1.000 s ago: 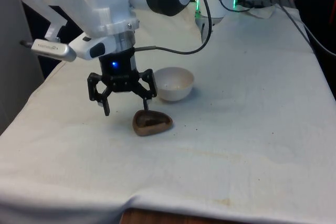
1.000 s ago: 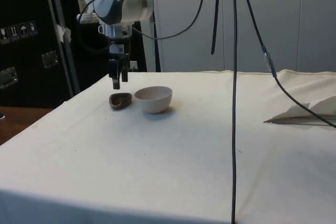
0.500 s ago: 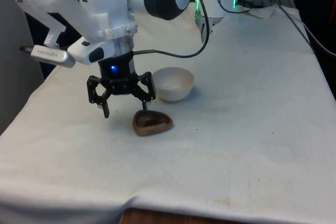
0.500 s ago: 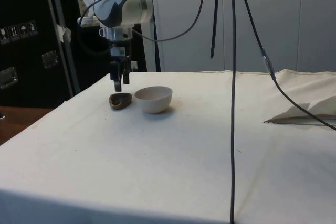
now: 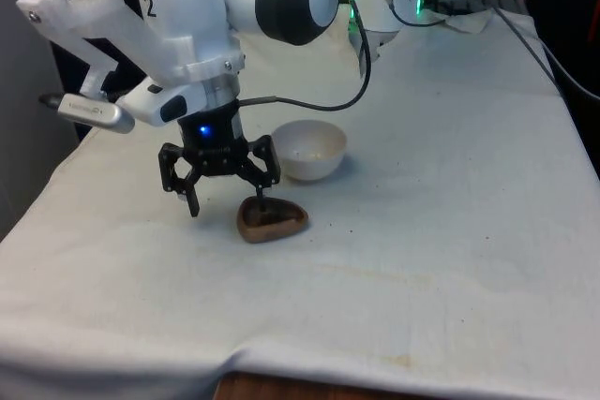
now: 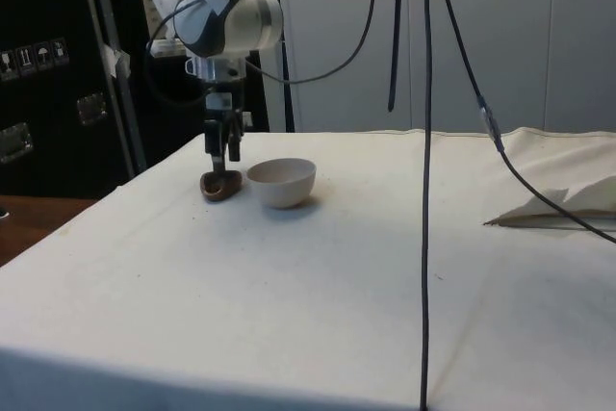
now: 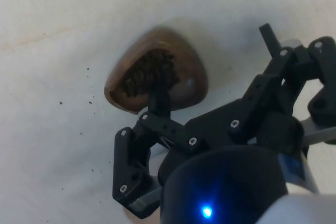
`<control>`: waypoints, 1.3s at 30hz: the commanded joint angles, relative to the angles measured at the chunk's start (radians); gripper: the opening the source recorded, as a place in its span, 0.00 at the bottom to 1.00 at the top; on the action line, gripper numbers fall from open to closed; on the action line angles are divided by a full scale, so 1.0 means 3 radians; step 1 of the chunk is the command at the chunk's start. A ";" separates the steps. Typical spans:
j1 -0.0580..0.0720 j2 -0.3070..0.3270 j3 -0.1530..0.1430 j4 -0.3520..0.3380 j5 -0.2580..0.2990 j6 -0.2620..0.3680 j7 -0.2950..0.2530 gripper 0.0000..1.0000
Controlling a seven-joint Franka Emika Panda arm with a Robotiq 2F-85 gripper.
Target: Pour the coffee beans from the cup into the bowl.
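Note:
My gripper grabs the brown wooden cup by its rim (image 5: pixel 264 201) next. Then I pour the coffee beans into the bowl (image 5: pixel 311 149).
A brown wooden cup (image 5: pixel 272 220) with dark coffee beans in it sits on the white cloth, just in front of a white bowl (image 5: pixel 311 149). My gripper (image 5: pixel 227 200) hangs open over the cup's side at the front view's left. One fingertip reaches down at the cup's rim; the other hangs over bare cloth. In the side view the gripper (image 6: pixel 223 155) stands right above the cup (image 6: pixel 220 185), with the bowl (image 6: pixel 281 181) beside it. The wrist view shows the cup (image 7: pixel 173 61) full of beans, one finger (image 7: pixel 159 98) over its near rim and the gripper (image 7: pixel 212 62) open.
A few tiny dark specks (image 5: pixel 352 229) lie on the cloth near the cup. Black cables (image 6: pixel 424 141) hang down in the side view. A crumpled white sheet (image 6: pixel 568 207) lies at the table's far end. The table's left edge (image 5: pixel 37 199) is close to the arm.
The gripper has come down a little and shifted towards the cup, still open. Cup and bowl have not moved.

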 commanded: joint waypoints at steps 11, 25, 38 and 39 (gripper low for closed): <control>-0.0027 0.0040 0.0007 0.0020 0.0067 -0.0007 -0.0057 1.00; -0.0020 0.0047 0.0003 0.0023 0.0063 -0.0003 -0.0050 0.60; -0.0017 0.0043 0.0003 0.0020 0.0063 0.0000 -0.0050 0.00; -0.0017 0.0043 0.0003 0.0017 0.0063 0.0000 -0.0050 0.00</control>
